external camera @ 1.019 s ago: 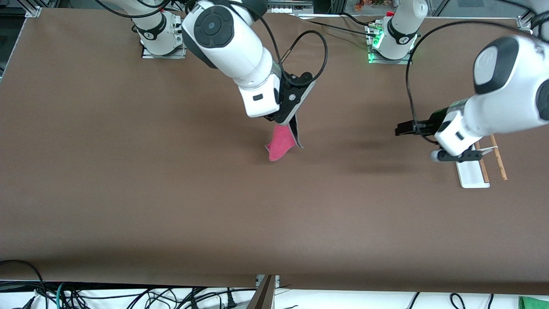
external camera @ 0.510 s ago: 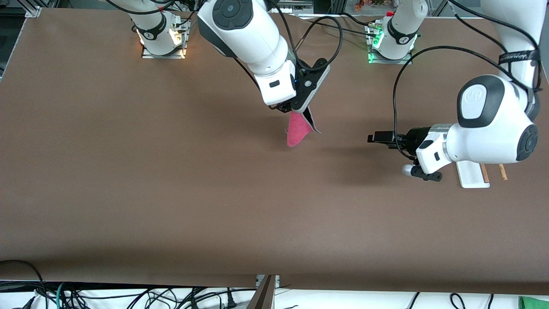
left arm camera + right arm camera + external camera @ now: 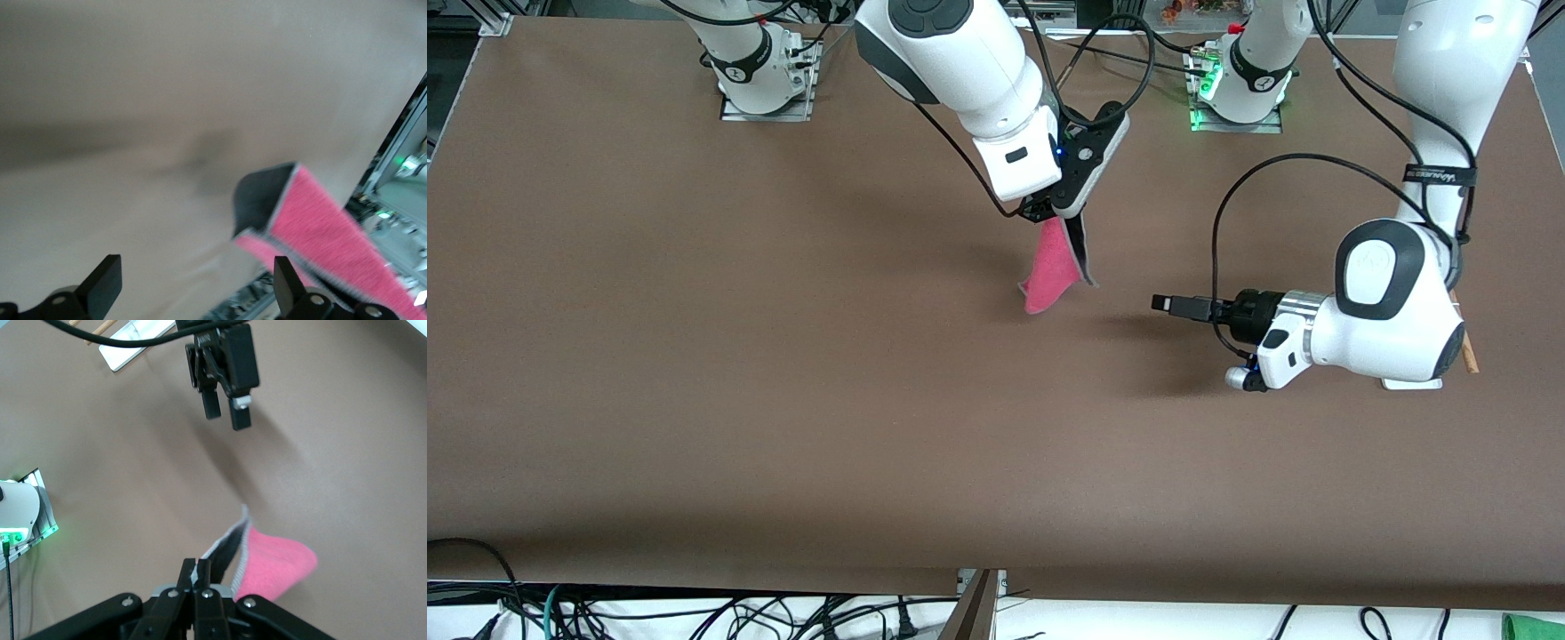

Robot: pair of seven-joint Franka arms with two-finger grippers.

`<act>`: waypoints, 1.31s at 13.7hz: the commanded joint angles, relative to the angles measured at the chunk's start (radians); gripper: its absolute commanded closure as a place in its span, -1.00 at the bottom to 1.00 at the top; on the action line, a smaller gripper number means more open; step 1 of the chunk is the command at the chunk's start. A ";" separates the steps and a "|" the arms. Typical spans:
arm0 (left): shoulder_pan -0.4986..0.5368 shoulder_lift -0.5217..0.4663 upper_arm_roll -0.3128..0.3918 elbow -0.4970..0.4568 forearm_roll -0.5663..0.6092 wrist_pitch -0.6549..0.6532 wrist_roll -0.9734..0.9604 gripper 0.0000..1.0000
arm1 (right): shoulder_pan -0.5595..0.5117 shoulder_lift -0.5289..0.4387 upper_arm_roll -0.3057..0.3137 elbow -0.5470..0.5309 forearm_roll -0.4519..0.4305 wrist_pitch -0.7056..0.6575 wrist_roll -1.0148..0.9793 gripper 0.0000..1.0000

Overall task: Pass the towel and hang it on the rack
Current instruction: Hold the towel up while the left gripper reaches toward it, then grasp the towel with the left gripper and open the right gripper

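My left gripper grabs the towel next by its upper part, close to my right gripper's fingertips, so that the pink towel will hang on the rack (image 3: 1412, 384).
My right gripper (image 3: 1064, 216) is shut on the top edge of the pink-red towel (image 3: 1049, 274), which hangs from it over the middle of the table; the grip shows in the right wrist view (image 3: 203, 571), with the towel (image 3: 275, 565) drooping below. My left gripper (image 3: 1165, 304) is open and empty, held level above the table between the towel and the rack, pointing at the towel. Its open fingers show in the left wrist view (image 3: 195, 275), with the towel beyond the right one. The rack (image 3: 1412, 384) is mostly hidden under the left arm; only a base corner and a rod tip show.
The rack's white base (image 3: 137, 339) and rods show in the right wrist view, past the left gripper (image 3: 225, 408). Both arm bases stand along the table edge farthest from the front camera. Cables lie below the edge nearest it.
The left gripper has swung from over the rack toward the towel and turned level. The right gripper has carried the towel a little higher and toward the left arm's end.
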 commanded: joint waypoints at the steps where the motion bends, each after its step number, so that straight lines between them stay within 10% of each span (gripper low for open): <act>1: -0.050 0.031 0.005 0.016 -0.058 0.001 -0.206 -1.00 | 0.005 -0.009 -0.001 0.000 -0.016 0.011 0.019 1.00; 18: -0.081 0.059 -0.023 -0.053 -0.208 -0.127 -0.469 -0.90 | 0.002 -0.009 -0.004 0.000 -0.016 0.016 0.018 1.00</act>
